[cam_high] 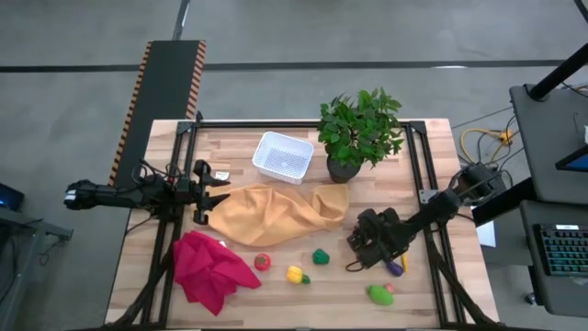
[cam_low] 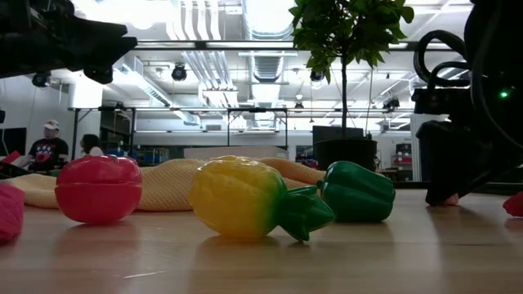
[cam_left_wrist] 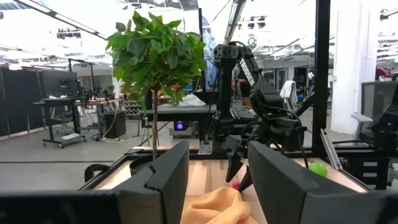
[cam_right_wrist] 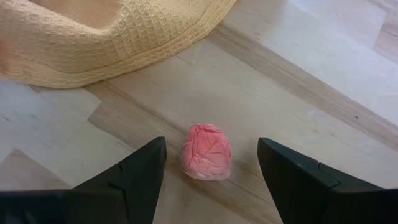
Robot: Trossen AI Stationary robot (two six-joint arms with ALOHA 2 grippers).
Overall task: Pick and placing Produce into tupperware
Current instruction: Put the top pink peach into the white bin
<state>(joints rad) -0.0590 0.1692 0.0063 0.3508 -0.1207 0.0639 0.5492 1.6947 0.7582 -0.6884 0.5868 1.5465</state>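
Note:
My right gripper should close and catch the pink piece.
My right gripper (cam_right_wrist: 211, 168) is open and low over the table at the front right (cam_high: 360, 256). Its fingers stand on either side of a small pink toy (cam_right_wrist: 206, 151) that lies on the wood, without touching it. Other produce lies on the table: a red tomato (cam_high: 263, 262), a yellow fruit with a green end (cam_high: 296, 274), a green pepper (cam_high: 321, 256), a purple piece (cam_high: 396, 267) and a green piece (cam_high: 379, 294). The white bin (cam_high: 283, 156) stands at the far middle. My left gripper (cam_high: 207, 195) is open and empty at the table's left, above the edge of the yellow cloth.
A yellow waffle cloth (cam_high: 276, 213) lies crumpled mid-table between the bin and the produce. A red cloth (cam_high: 209, 268) lies at the front left. A potted plant (cam_high: 360, 131) stands right of the bin. A black frame (cam_high: 415, 165) runs along the table's edges.

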